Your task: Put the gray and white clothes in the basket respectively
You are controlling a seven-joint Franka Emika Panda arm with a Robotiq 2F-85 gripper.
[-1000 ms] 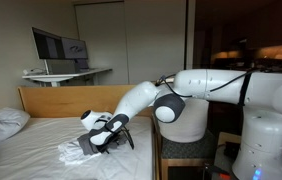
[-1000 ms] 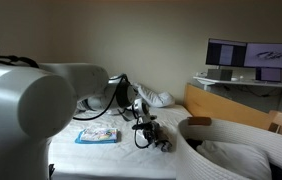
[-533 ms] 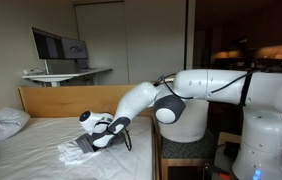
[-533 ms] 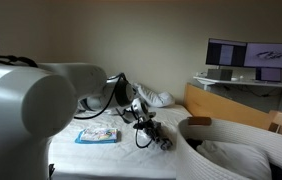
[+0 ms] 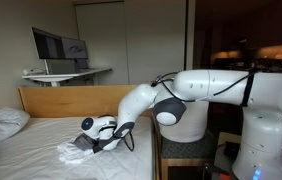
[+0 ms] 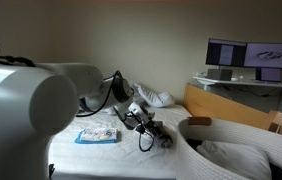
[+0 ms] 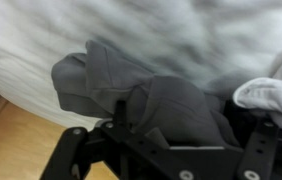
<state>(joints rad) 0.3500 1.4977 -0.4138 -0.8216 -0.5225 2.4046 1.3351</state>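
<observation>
My gripper closes on the gray cloth now. My fingers are sunk into the folds and the cloth bulges between them, so closing would catch it.
The gray cloth [image 7: 161, 100] lies crumpled on the white bed sheet, with the white cloth [image 7: 273, 90] touching it on one side. In an exterior view the gray cloth [image 5: 84, 148] sits on top of the white cloth [image 5: 69, 152] near the bed's edge. My gripper [image 5: 94, 142] is down on this pile; it also shows in an exterior view [image 6: 149, 133]. In the wrist view the gripper [image 7: 171, 150] has its fingers spread on either side of the gray cloth, which bulges between them. A rounded white container that may be the basket [image 6: 209, 135] stands beside the bed.
A blue and white flat packet [image 6: 96, 134] lies on the bed near the arm. A pillow [image 5: 3, 122] lies at the head by the wooden headboard [image 5: 61, 98]. A desk with a monitor [image 5: 59, 45] stands behind. The bed's edge is close to the pile.
My gripper has moved lower and a little along the bed onto the cloth pile. The cloths have stayed in place.
</observation>
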